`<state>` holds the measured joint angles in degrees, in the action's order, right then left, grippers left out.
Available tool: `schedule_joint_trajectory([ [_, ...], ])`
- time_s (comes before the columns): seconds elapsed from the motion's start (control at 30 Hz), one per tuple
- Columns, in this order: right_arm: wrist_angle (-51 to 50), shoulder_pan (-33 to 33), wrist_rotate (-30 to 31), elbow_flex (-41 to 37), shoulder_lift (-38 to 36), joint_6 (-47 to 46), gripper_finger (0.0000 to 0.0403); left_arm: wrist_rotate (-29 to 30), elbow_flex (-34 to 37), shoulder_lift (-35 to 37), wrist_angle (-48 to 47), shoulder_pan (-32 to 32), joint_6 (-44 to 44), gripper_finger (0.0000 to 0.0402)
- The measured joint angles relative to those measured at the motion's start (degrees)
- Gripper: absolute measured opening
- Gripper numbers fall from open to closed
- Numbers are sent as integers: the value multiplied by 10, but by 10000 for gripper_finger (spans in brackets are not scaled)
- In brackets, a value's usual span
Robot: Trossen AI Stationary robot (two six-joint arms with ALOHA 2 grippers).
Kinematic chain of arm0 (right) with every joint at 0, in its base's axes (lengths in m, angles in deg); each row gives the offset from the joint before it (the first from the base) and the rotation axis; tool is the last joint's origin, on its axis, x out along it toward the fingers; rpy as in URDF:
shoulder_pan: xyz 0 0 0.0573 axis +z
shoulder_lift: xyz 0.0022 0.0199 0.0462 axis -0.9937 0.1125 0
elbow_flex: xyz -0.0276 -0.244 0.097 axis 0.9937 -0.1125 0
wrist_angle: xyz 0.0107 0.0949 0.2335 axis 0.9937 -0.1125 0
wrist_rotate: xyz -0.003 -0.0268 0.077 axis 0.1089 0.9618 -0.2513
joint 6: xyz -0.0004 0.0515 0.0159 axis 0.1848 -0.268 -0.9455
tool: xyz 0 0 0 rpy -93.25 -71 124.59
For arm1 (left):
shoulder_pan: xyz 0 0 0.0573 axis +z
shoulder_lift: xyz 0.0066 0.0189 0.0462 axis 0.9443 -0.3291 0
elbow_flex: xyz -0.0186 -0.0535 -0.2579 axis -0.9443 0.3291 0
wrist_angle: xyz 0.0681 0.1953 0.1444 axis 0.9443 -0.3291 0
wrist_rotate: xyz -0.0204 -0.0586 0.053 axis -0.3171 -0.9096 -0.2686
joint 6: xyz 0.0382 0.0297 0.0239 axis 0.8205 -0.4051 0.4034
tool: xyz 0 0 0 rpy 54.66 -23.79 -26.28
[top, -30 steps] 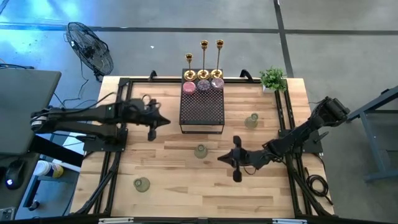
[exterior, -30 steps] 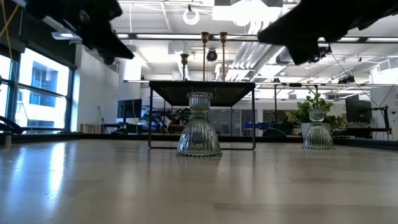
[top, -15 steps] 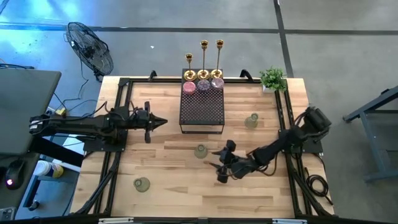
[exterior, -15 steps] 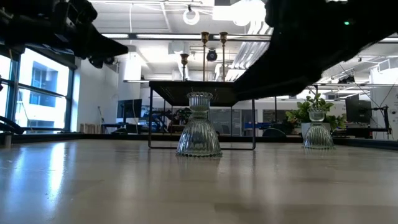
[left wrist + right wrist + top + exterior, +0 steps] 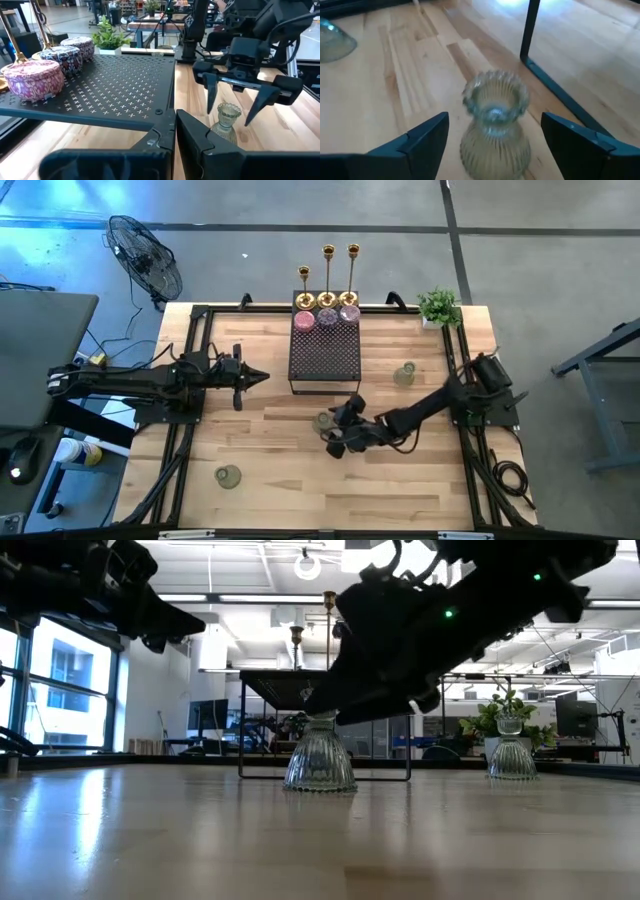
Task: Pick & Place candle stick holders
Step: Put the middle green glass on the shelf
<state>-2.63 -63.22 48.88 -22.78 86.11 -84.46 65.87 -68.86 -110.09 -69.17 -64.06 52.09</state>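
Note:
I will next place the pale green glass holder on the black mesh stand, so my right gripper will grab it by its narrow neck (image 5: 322, 422) (image 5: 495, 124).
A pale green ribbed glass candle stick holder (image 5: 495, 120) stands on its wide base mid-table (image 5: 322, 421). My right gripper (image 5: 495, 145) is open, one finger on either side of its upper part with a gap on both sides; the left wrist view shows this too (image 5: 229, 117). My left gripper (image 5: 262, 376) hovers shut at the table's left, pointing toward the black mesh stand (image 5: 324, 355). Three gold candlesticks (image 5: 328, 275) and three pink-purple lidded tins (image 5: 327, 315) stand on the stand's far end. Two more glass holders stand at the right (image 5: 404, 374) and near left (image 5: 228, 476).
The black mesh stand's legs (image 5: 530, 30) rise just beyond the glass holder in front of my right gripper. A small potted plant (image 5: 438, 305) sits at the far right corner. Black frame rails run along the table's left and right sides.
My right gripper has moved toward the table's left and slightly toward its far edge, down to the middle glass holder, and has opened around its upper part. The holder has not moved. My left arm has drawn back slightly toward the left.

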Motion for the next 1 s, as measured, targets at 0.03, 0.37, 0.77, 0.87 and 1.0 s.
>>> schedule_joint_trajectory([
  [0.03,7,-3,-4,0,1,8,306,0,0,0,0,0,0,10],
  [0.37,70,-31,-71,-1,35,62,245,0,0,0,-3,0,0,10],
  [0.77,117,-12,-104,0,-8,115,129,0,0,0,-4,0,0,10],
  [0.87,73,0,-106,0,-70,114,129,0,0,0,-5,0,0,10],
  [1.0,-23,10,-49,1,-178,113,130,0,0,0,-4,0,0,10],
])
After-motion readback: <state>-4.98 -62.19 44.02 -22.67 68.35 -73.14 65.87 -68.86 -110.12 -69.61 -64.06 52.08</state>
